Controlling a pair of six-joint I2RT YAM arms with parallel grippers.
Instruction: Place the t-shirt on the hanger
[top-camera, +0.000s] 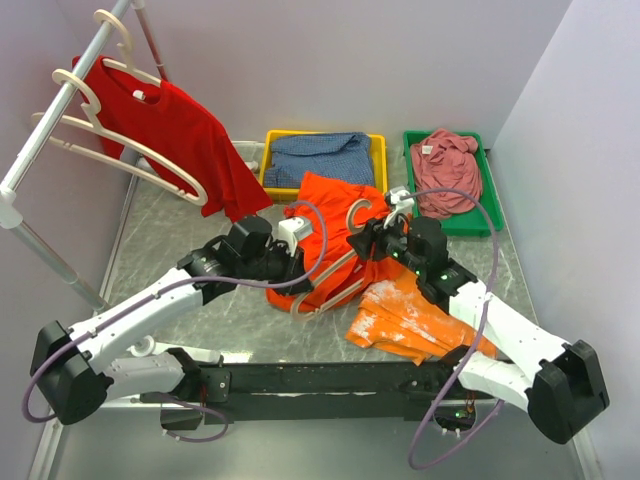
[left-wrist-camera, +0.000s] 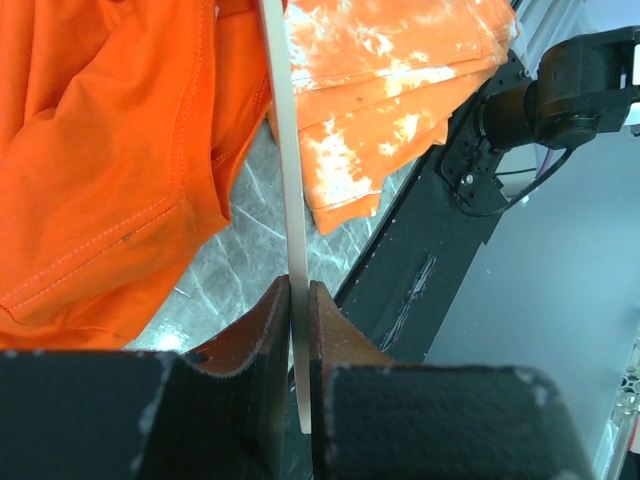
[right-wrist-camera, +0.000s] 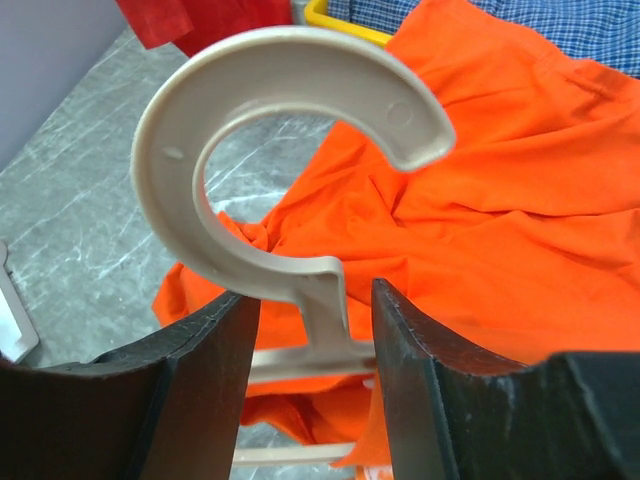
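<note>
My right gripper takes hold of the hanger by its neck just below the hook next, since that leaves the hanger's arms free to take the t-shirt.
The bright orange-red t-shirt lies crumpled in the middle of the table, partly draped over the cream hanger. My left gripper is shut on the hanger's thin edge, pinched between both fingers. My right gripper is open, its jaws standing on either side of the hanger's neck just below the round hook. The t-shirt fills the background of the right wrist view and the left of the left wrist view.
A lighter-orange cloth with white smudges lies at the front right. A yellow bin holds blue checked cloth; a green bin holds pink cloth. A rack at the left carries a dark red t-shirt and spare hangers.
</note>
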